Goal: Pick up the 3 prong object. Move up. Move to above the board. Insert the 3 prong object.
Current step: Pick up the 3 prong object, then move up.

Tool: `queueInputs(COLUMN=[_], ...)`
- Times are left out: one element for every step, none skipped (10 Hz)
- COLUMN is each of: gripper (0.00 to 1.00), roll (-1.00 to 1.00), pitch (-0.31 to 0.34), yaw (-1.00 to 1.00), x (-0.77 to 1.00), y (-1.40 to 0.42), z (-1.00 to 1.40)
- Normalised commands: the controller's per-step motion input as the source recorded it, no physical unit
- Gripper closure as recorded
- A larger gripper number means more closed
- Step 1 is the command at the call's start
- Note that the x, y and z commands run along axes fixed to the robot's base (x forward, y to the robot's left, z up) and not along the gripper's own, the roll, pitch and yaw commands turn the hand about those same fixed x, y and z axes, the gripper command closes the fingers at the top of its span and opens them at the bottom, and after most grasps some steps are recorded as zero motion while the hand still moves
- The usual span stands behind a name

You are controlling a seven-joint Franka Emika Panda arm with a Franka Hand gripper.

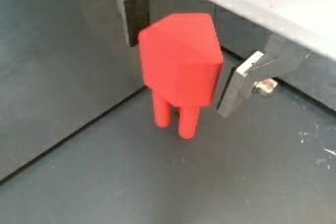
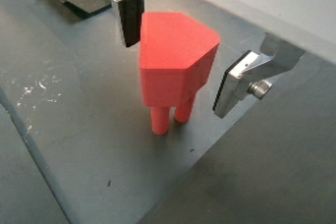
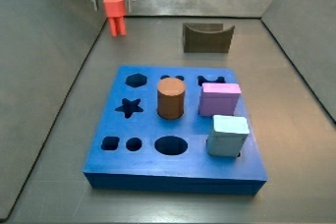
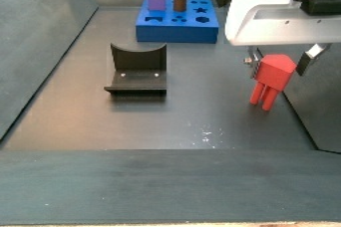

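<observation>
The red-orange piece has to go into the blue board with its narrow legs, so the robot's gripper needs to grab it by its faceted head (image 3: 114, 5) (image 1: 182, 56) and leave those legs free.
The 3 prong object (image 1: 180, 56) is a red-orange piece with a faceted head and narrow legs. It stands upright on the grey floor, seen in both wrist views (image 2: 175, 59) and both side views (image 3: 116, 14) (image 4: 272, 80). My gripper (image 1: 184, 53) is lowered around its head, one finger on each side, and is open. Small gaps show between the pads (image 2: 129, 22) and the head. The board (image 3: 147, 159) is a large blue slab with dark cut-outs, lying well away from the gripper (image 4: 281, 60); it also shows in a side view (image 4: 200, 32).
On the board stand a brown cylinder (image 3: 171, 98), a purple block (image 3: 219, 98) and a light blue block (image 3: 229, 135). The dark fixture (image 3: 206, 36) stands on the floor off to one side of the piece, behind the board. Grey walls close in the floor near the piece.
</observation>
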Motion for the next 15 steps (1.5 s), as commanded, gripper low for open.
queueInputs(gripper=[0.00,0.00,1.00,1.00,1.00,1.00,1.00,1.00,1.00,1.00,1.00,1.00,1.00,1.00,1.00], roll=[-0.06,0.00,0.00,0.00,0.00,0.00,0.00,0.00,0.00,0.00,0.00,0.00,0.00,0.00,0.02], pitch=[0.000,0.000,0.000,0.000,0.000,0.000,0.000,0.000,0.000,0.000,0.000,0.000,0.000,0.000,0.010], yaw=[0.00,0.00,0.00,0.00,0.00,0.00,0.00,0.00,0.00,0.00,0.00,0.00,0.00,0.00,0.02], x=[0.00,0.00,0.00,0.00,0.00,0.00,0.00,0.00,0.00,0.00,0.00,0.00,0.00,0.00,0.05], y=[0.00,0.00,0.00,0.00,0.00,0.00,0.00,0.00,0.00,0.00,0.00,0.00,0.00,0.00,0.08], z=[-0.02,0.00,0.00,0.00,0.00,0.00,0.00,0.00,0.00,0.00,0.00,0.00,0.00,0.83,0.81])
